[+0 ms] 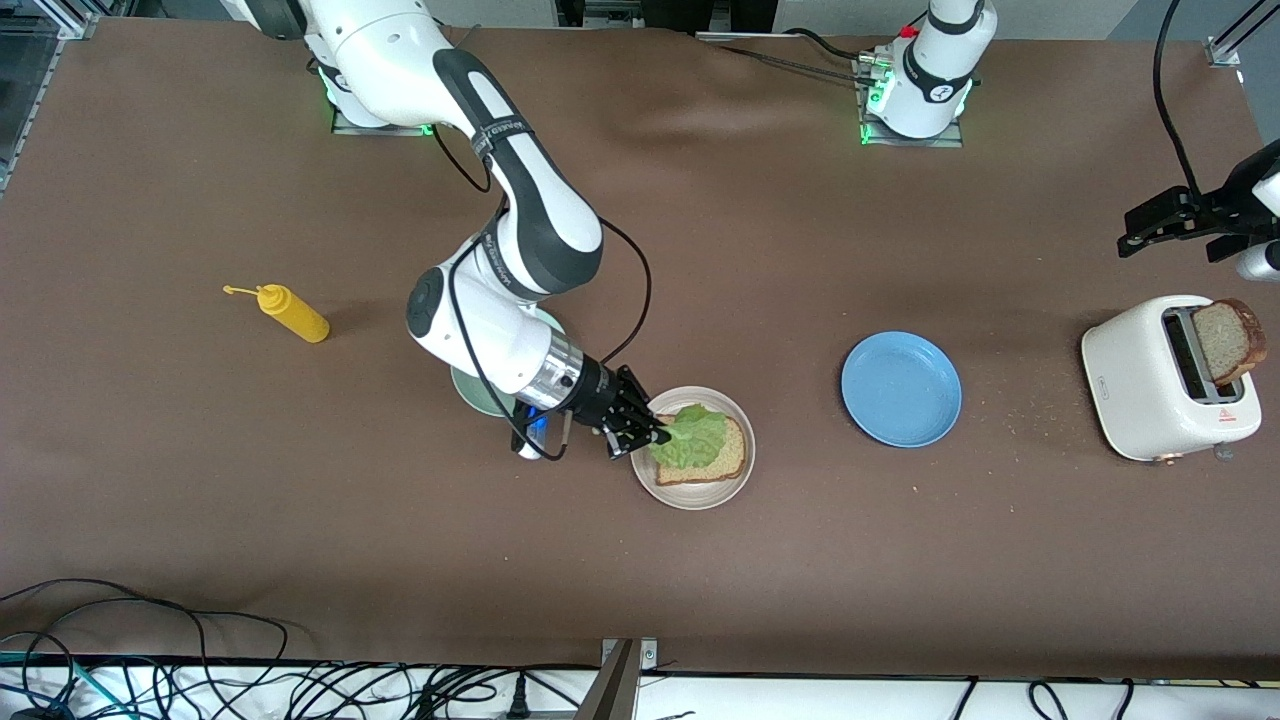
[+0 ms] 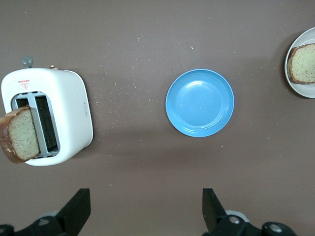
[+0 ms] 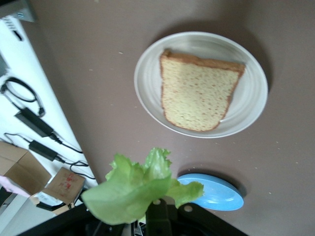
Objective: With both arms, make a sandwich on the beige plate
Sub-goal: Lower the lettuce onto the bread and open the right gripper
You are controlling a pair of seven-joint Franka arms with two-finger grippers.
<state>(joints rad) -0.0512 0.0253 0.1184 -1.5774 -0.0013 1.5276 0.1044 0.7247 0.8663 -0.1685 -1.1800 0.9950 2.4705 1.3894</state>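
My right gripper should keep holding the lettuce leaf (image 1: pixel 690 435) and lower it about 11 cm onto the bread slice (image 1: pixel 716 468) first, then let go. The leaf is still hanging above the bread.
The beige plate (image 1: pixel 700 497) holds one slice of brown bread (image 1: pixel 722 458), bare in the right wrist view (image 3: pixel 199 93). My right gripper (image 1: pixel 652 432) hangs over the plate's edge, shut on a ruffled green lettuce leaf (image 1: pixel 690 435) that it holds in the air over the slice (image 3: pixel 138 189). A second slice (image 1: pixel 1230 340) sticks up out of the white toaster (image 1: pixel 1150 390) at the left arm's end of the table. My left gripper (image 1: pixel 1135 235) hovers open over the table beside the toaster, nothing between its fingers (image 2: pixel 146 211).
A blue plate (image 1: pixel 901 388) lies between the beige plate and the toaster. A mint-green plate (image 1: pixel 472 392) is mostly hidden under the right arm. A yellow mustard bottle (image 1: pixel 292 313) lies toward the right arm's end. Crumbs dot the cloth by the toaster.
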